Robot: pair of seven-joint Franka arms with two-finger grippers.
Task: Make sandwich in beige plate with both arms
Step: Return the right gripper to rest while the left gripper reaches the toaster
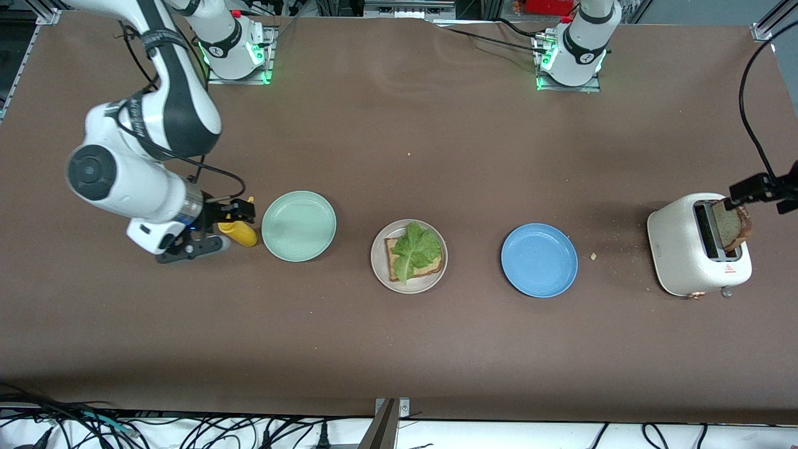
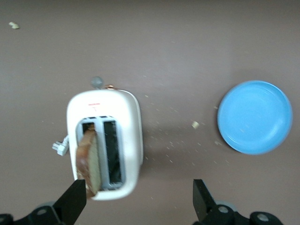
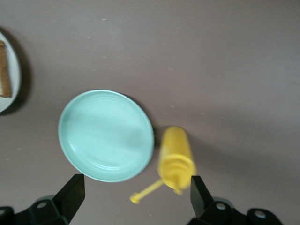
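Observation:
The crust edge of the bread slice stands out of the toaster, so my left gripper should next grab the bread slice there to top the lettuce (image 1: 416, 249) on the beige plate.
The beige plate (image 1: 380, 265) sits mid-table between two other plates. It holds one tan bread slice (image 1: 433, 267) with a green lettuce leaf (image 1: 414, 249) lying on top. A second bread slice (image 1: 733, 226) stands upright in a white toaster (image 1: 682, 249) at the left arm's end of the table, in one of its two slots (image 2: 90, 161). My left gripper (image 1: 757, 189) hangs open over the toaster (image 2: 138, 201), holding nothing. My right gripper (image 1: 215, 229) is open and low beside a yellow squeeze bottle (image 3: 176, 157), with nothing between its fingers (image 3: 136, 194).
The mint-green plate (image 1: 298, 225) lies between the yellow bottle (image 1: 238, 232) and the beige plate. The blue plate (image 1: 539, 259) lies between the beige plate and the toaster. Crumbs (image 1: 593, 255) are scattered near the toaster. The bottle's cap (image 3: 136, 199) hangs open.

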